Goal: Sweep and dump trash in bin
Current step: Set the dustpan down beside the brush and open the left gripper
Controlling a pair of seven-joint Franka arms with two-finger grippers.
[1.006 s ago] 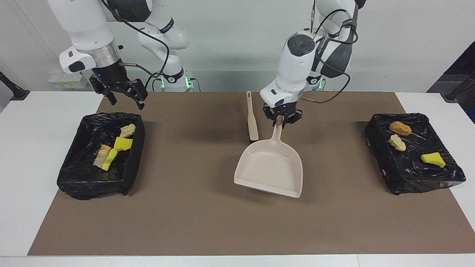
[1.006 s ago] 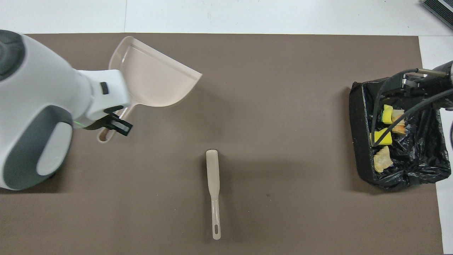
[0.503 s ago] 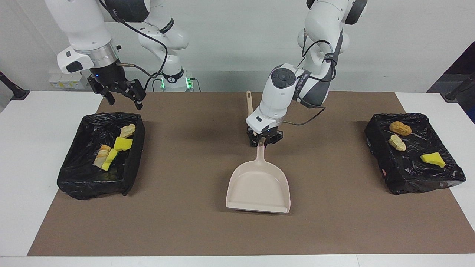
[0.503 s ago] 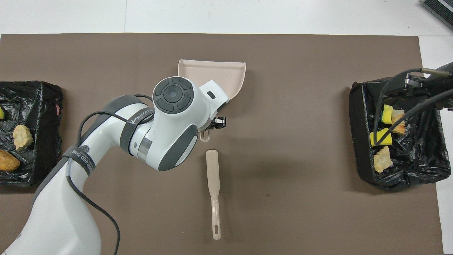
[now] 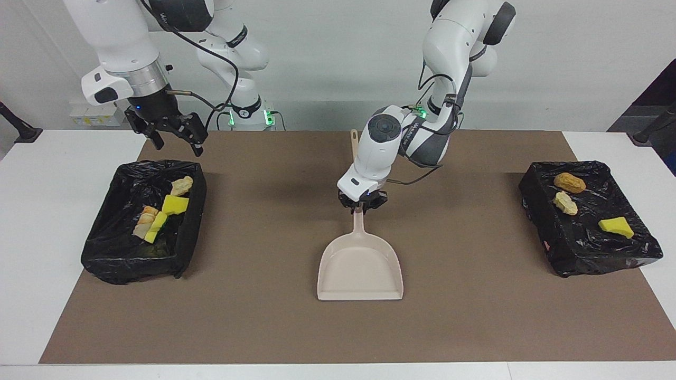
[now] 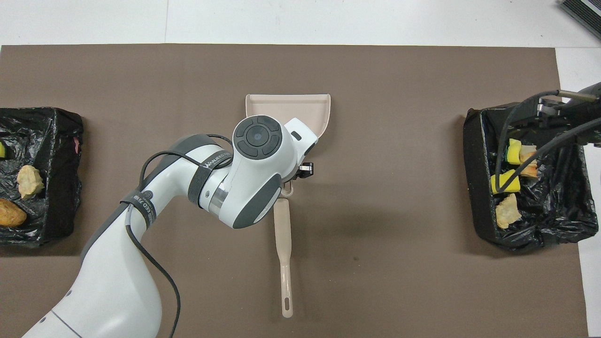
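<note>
The dustpan [image 6: 288, 105] is level on the brown mat above the brush and would stay in place, so my left gripper should open now.
My left gripper [image 5: 362, 207] is shut on the handle of the beige dustpan [image 5: 360, 266], whose pan lies level, low at the brown mat's middle, mouth turned away from the robots. In the overhead view my left arm covers most of the dustpan [image 6: 288, 105]. The trash lies in two black-lined bins. Yellow sponge [image 5: 174, 204] and a tan lump [image 5: 182, 185] are in the bin [image 5: 105, 258] at the right arm's end. An orange lump [image 5: 569, 182] and yellow sponge [image 5: 616, 227] are in the other bin [image 5: 597, 264]. My right gripper [image 5: 169, 132] hangs open high over its bin.
A beige brush [image 6: 283, 244] lies on the brown mat [image 5: 253, 316], nearer to the robots than the dustpan, its bristle end close to the dustpan's handle. White tabletop [image 5: 31, 237] borders the mat at both ends.
My left arm has swung the dustpan toward the table's middle, straightened it so its mouth points away from the robots, and lowered it. The right gripper has stayed over its bin.
</note>
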